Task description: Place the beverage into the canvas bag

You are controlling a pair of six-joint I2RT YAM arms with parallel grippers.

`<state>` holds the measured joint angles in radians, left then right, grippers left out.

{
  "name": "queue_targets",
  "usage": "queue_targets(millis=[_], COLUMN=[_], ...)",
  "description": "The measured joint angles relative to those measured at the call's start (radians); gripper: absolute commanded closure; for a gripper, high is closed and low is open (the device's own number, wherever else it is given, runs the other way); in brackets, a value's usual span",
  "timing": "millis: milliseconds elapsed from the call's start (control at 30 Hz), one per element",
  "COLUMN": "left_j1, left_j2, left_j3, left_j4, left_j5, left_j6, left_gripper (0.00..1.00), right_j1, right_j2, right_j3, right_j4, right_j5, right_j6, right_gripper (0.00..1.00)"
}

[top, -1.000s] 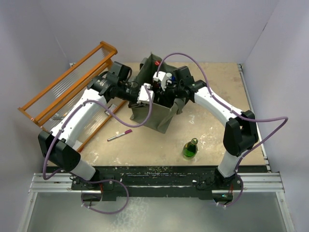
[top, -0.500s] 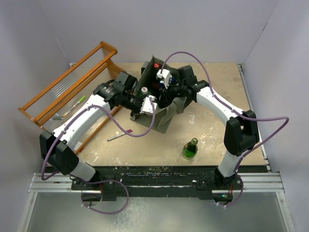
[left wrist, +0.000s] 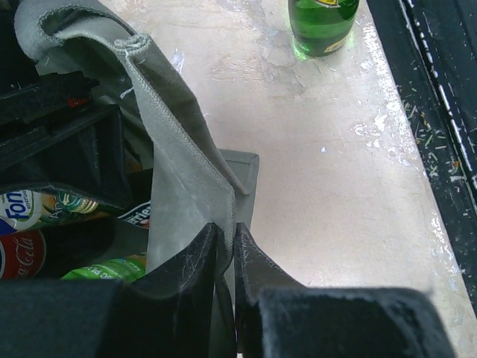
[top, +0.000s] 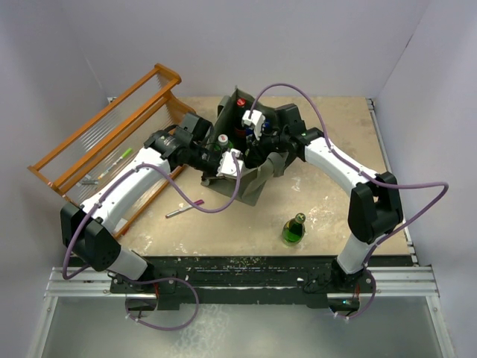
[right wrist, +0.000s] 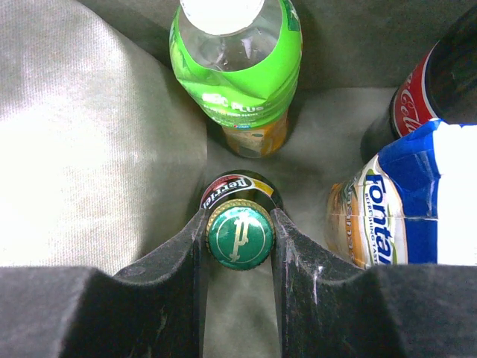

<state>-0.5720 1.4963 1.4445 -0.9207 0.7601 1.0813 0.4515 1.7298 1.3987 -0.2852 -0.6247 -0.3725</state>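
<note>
The Perrier bottle is upright and would stand inside the bag (top: 250, 186), so the robot's right gripper should open.
The grey-green canvas bag (top: 250, 186) stands mid-table with its mouth held open. My left gripper (top: 229, 164) is shut on the bag's near wall; in the left wrist view the fabric (left wrist: 179, 171) is pinched between the fingers at the gripper (left wrist: 228, 237). My right gripper (top: 252, 134) reaches down inside the bag and is shut on the green cap of a Perrier bottle (right wrist: 239, 235). Other bottles stand in the bag: a green-labelled one (right wrist: 238, 74), a blue and orange one (right wrist: 395, 201) and a cola (right wrist: 432, 82). A green glass bottle (top: 294, 229) stands on the table in front of the bag, also in the left wrist view (left wrist: 323, 26).
An orange wooden rack (top: 104, 142) lies at the left, with the left arm over its near end. A pink-tipped pen (top: 185, 209) lies on the table left of the bag. The table's front edge runs just beyond the green bottle.
My left gripper has pulled the bag's rim toward the near side, widening the mouth. My right gripper has stayed at about the same height in the bag with the bottle.
</note>
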Motion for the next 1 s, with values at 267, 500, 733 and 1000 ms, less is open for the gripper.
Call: queue_targets(millis=[267,500,733,1000], left_j1=[0.000,0.000,0.000,0.000], left_j2=[0.000,0.000,0.001,0.003], left_j3=[0.012,0.013,0.020,0.027], left_j4=[-0.001,-0.001,-0.001,-0.001], left_j5=[-0.015,-0.027,-0.038,-0.045], left_j6=[-0.032,-0.037,-0.050,-0.051], left_gripper=[0.79,0.78,0.77,0.77], right_j1=[0.000,0.000,0.000,-0.001], right_j2=[0.000,0.000,-0.002,-0.003], right_j3=[0.005,0.008,0.010,0.010], right_j4=[-0.015,-0.026,-0.027,-0.033], right_j5=[-0.002,0.001,0.001,0.000], right_j6=[-0.032,-0.056,-0.073,-0.082], right_gripper=[0.69,0.59,0.47,0.42])
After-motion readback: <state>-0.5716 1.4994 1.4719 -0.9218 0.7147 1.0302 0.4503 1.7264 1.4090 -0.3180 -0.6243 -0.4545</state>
